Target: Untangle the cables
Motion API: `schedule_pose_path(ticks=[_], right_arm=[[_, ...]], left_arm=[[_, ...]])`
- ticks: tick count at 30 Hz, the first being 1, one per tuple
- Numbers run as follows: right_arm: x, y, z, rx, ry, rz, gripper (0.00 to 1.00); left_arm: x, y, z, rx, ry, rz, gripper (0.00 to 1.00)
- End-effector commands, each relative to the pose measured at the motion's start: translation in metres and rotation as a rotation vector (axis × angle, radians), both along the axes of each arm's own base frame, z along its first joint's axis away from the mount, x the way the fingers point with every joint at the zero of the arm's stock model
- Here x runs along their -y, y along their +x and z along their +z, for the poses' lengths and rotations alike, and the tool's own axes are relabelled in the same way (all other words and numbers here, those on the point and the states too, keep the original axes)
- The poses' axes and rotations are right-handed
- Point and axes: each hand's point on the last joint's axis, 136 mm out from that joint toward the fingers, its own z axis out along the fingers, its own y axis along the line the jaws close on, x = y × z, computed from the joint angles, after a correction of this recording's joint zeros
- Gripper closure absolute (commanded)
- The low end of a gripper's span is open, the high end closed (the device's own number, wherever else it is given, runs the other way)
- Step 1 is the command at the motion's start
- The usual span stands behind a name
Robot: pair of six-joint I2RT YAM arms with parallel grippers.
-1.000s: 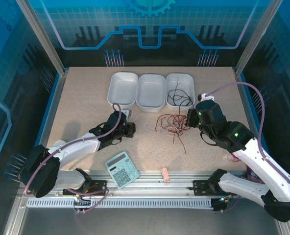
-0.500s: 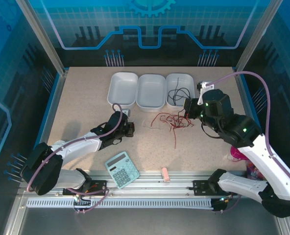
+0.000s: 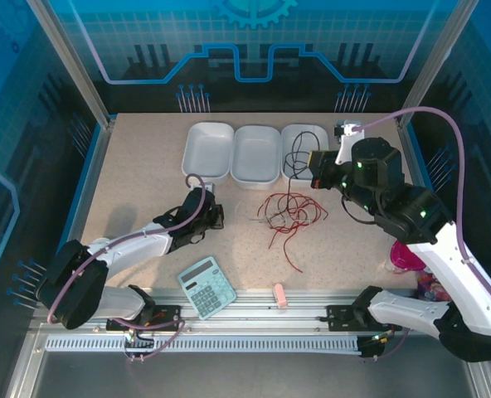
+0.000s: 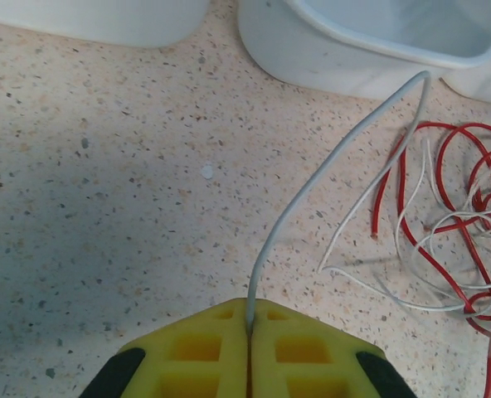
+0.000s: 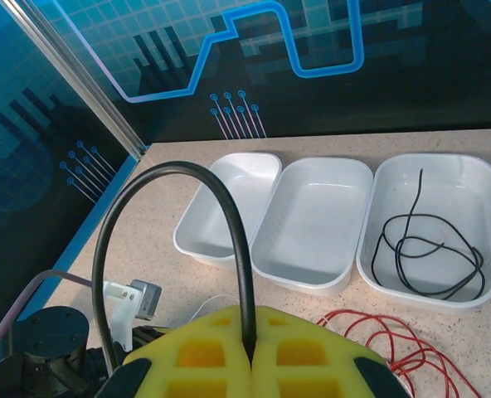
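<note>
I will open my left gripper. The table below its fingers is empty, so the white cable would end up on the tabletop beside the tangle.
A tangle of red cables (image 3: 291, 217) mixed with thin white wires (image 4: 395, 249) lies on the table in front of the trays. My left gripper (image 3: 216, 215) hangs low over the table left of the tangle, shut on a white cable (image 4: 328, 170) that arcs from its fingertips (image 4: 221, 332) toward the tangle. My right gripper (image 3: 314, 179) hovers above the tangle's right side, shut on a black cable (image 5: 146, 186) that loops up and over to the left. Another black cable (image 5: 428, 249) lies coiled in the right tray (image 5: 370, 265).
Three white trays stand in a row at the back: left (image 3: 194, 157), middle (image 3: 256, 178) and right (image 3: 322, 137). A calculator (image 3: 206, 286) and a small pink object (image 3: 280, 295) lie near the front edge. A pink item (image 3: 407, 257) sits at the right.
My right gripper has risen and moved back toward the trays, pulling the black cable up with it. The red tangle has shifted and spread. The left gripper has barely moved.
</note>
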Motion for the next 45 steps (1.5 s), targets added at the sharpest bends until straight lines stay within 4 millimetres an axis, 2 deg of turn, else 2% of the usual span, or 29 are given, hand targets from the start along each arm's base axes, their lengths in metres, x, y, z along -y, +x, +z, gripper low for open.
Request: schedule_pose_path(ticks=[1, 7, 14, 23, 27, 31, 35, 39, 44, 45], right_arm=[[-0.002, 0.001, 0.021, 0.044, 0.004, 0.018, 1.0], [-0.001, 0.004, 0.043, 0.08, -0.011, 0.021, 1.0], [0.008, 0.012, 0.079, 0.147, -0.046, -0.004, 1.0], [0.036, 0.033, 0.112, 0.242, -0.102, -0.144, 1.0], [0.041, 0.048, 0.118, 0.272, -0.123, -0.192, 1.0], [0.047, 0.071, 0.116, 0.284, -0.182, -0.266, 1.0], [0.054, 0.098, 0.111, 0.285, -0.239, -0.33, 1.0], [0.06, 0.126, 0.105, 0.279, -0.285, -0.376, 1.0], [0.064, 0.16, 0.09, 0.259, -0.306, -0.405, 1.0], [0.065, 0.167, 0.086, 0.256, -0.314, -0.414, 1.0]], left_arm=[[-0.014, -0.002, -0.012, -0.036, 0.023, 0.056, 0.91], [-0.017, -0.002, -0.009, -0.03, 0.011, 0.065, 0.85], [-0.018, -0.006, -0.008, -0.034, 0.011, 0.058, 0.85], [-0.017, -0.013, -0.011, -0.045, -0.019, 0.053, 0.84], [-0.015, -0.013, -0.006, -0.033, -0.031, 0.04, 0.73], [-0.014, -0.013, 0.002, -0.014, -0.045, 0.034, 0.55], [-0.013, -0.014, 0.01, -0.003, -0.058, 0.028, 0.42], [-0.013, -0.016, 0.017, 0.006, -0.065, 0.022, 0.29], [-0.016, -0.019, 0.024, 0.015, -0.062, 0.022, 0.01], [-0.016, -0.019, 0.025, 0.016, -0.06, 0.023, 0.01]])
